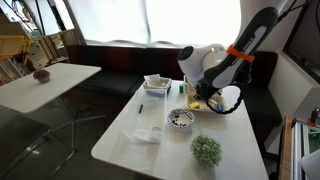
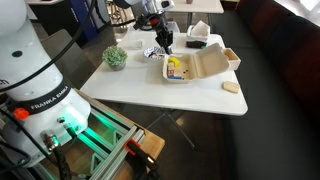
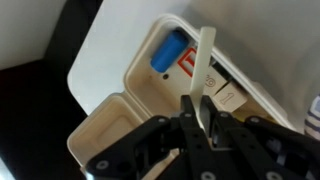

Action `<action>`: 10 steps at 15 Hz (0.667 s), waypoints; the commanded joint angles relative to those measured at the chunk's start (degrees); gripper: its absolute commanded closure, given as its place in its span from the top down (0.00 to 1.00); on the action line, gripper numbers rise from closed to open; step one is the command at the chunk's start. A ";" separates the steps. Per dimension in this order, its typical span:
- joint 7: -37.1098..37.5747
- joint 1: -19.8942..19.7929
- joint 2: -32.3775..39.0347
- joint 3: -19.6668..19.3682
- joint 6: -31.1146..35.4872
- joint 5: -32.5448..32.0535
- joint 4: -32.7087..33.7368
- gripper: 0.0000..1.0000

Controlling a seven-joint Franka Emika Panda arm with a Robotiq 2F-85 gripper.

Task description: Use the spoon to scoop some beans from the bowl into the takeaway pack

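My gripper should keep hold of the pale spoon, move across from the tray to the bowl and lower about 6 cm, until the spoon rests inside the bowl. For now the spoon hangs over the tray, beyond the bowl's rim (image 1: 181,119), so it's too early to let go.
My gripper (image 3: 198,106) is shut on the handle of a pale spoon (image 3: 205,55), which sticks out past the jaws. The gripper (image 1: 190,95) (image 2: 163,42) hangs over the tray of the takeaway pack, beside the bowl. The bowl (image 1: 181,118) is small and round with dark speckled beans (image 1: 180,120) inside. The beige takeaway pack (image 2: 190,68) lies open with yellow and blue bits in it. Most of it shows in the wrist view (image 3: 100,130). Only the edge of the bowl is in the wrist view.
The tray (image 1: 157,85) (image 3: 95,60) of the takeaway pack also holds a blue item (image 3: 169,52). A green plant ball (image 1: 206,150) (image 2: 115,57) stands near the table edge. A flat clear container (image 1: 143,135) lies beside the bowl. A flat tan block (image 2: 231,88) lies past the pack.
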 commanded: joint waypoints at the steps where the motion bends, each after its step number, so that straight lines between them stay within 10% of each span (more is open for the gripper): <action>1: -7.88 -1.40 -3.87 0.77 10.81 4.79 -6.36 0.03; 5: -12.53 -0.33 -7.86 0.20 25.95 6.47 -13.30 0.03; 10: -10.80 -0.28 -6.61 0.05 24.89 4.69 -11.79 0.14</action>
